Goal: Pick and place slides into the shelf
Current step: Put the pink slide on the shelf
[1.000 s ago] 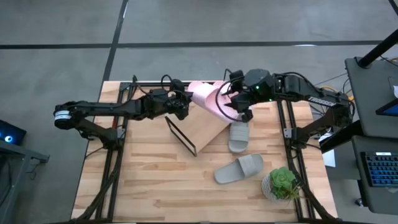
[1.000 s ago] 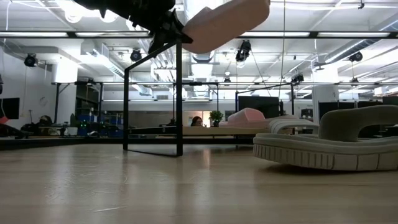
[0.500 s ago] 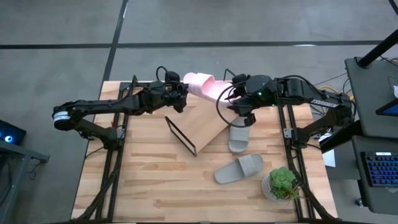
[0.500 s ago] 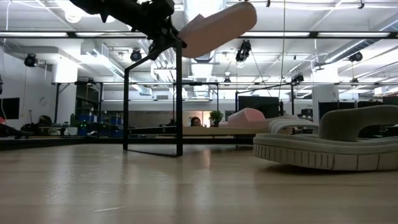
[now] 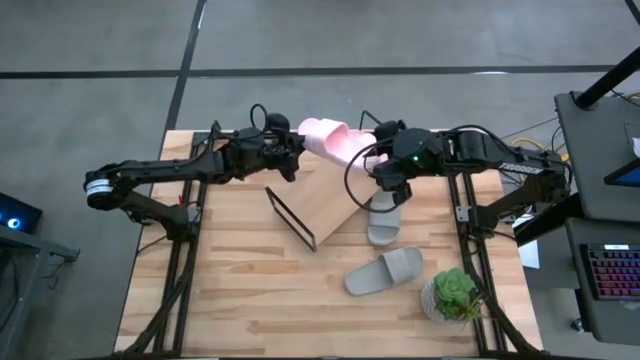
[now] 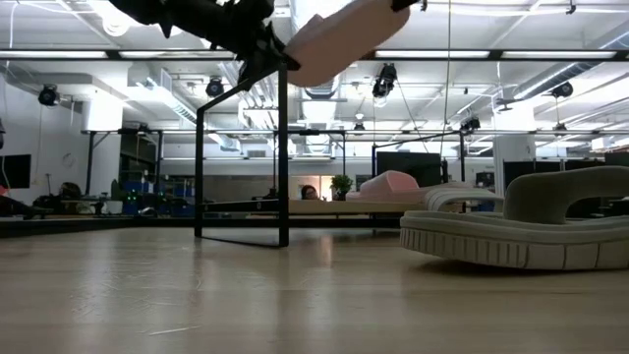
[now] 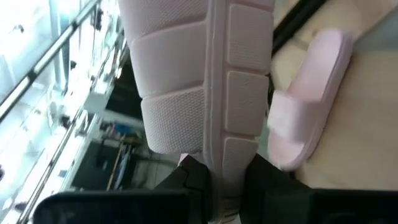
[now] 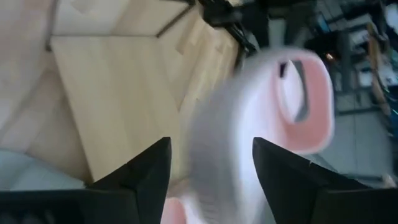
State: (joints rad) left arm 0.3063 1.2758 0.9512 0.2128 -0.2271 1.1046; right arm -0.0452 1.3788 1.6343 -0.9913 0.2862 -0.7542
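Observation:
The pink slide needs to go on the shelf point(image 5: 325, 200). My right gripper should next grab the slide by its loose end point(image 5: 362, 150).
A pale pink slide point(image 5: 335, 140) hangs in the air over the slanted wooden shelf point(image 5: 325, 200). My left gripper point(image 5: 290, 160) is shut on its end toward the table's left. My right gripper point(image 5: 385, 185) is open at the slide's other end, with the slide point(image 8: 249, 130) between its fingers. A second pink slide point(image 7: 311, 99) lies sole down on light wood beyond. Two grey slides point(image 5: 385, 222) point(image 5: 385, 270) lie on the tabletop to the right of the shelf. My left gripper pinches one end of the pink slide point(image 7: 217, 177) between its two fingers, coming level from the table's left. The ribbed sole point(image 7: 199, 74) faces the wrist camera. The slide sticks out beyond the fingers toward the table's right, lifted clear of shelf and table. My right gripper has its open fingers point(image 8: 134, 180) on either side of the slide's free end; I cannot tell whether they touch it.
A small potted plant point(image 5: 455, 295) stands at the table's near right corner. The shelf's black wire frame point(image 6: 241, 167) rises at its left side. The table's near left part is bare wood point(image 5: 240, 290).
My left gripper has carried the pink slide a little toward the table's far edge, and the slide's free end has tipped up. My right arm has shifted slightly toward the near edge beside that end.

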